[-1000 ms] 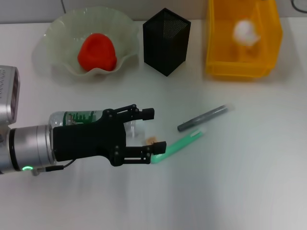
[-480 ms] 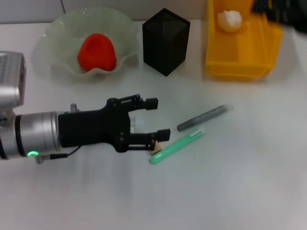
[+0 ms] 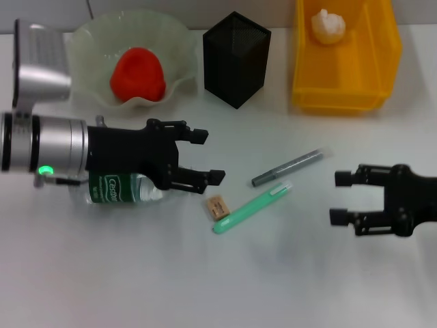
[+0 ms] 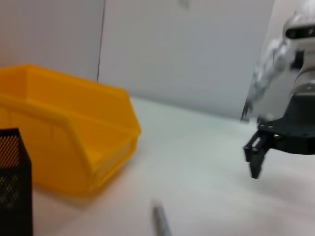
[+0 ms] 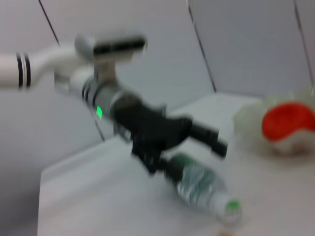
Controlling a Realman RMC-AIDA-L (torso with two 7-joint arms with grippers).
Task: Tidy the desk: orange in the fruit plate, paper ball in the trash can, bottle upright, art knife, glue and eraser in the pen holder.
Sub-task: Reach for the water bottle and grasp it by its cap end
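My left gripper's fingers stand out past the white bottle neck (image 3: pixel 156 191) and would miss if closed now. I need to move them toward the neck before closing.
The clear bottle (image 3: pixel 117 188) with a green label lies on its side; in the right wrist view the bottle (image 5: pixel 201 186) shows its green cap. My left gripper (image 3: pixel 208 156) hovers just over it, open, holding nothing. The orange (image 3: pixel 138 74) sits in the fruit plate (image 3: pixel 78 42). Inside the yellow trash can (image 3: pixel 345 96) lies the paper ball (image 3: pixel 328 26). The eraser (image 3: pixel 216 207), a green pen-shaped stick (image 3: pixel 251 207) and a grey one (image 3: pixel 288 168) lie mid-table; I cannot tell which is knife or glue. The black pen holder (image 3: pixel 237 58) stands at the back. My right gripper (image 3: pixel 339 198) is open beside them.
The table's white surface stretches along the front edge. In the left wrist view the yellow trash can (image 4: pixel 74 147), the pen holder (image 4: pixel 15 187) and the right gripper (image 4: pixel 256 153) show. A grey wall stands behind the table.
My left gripper pulled back to the left, uncovering the lying bottle and the eraser. The right arm left the trash can, with the paper ball inside, and came down at the right.
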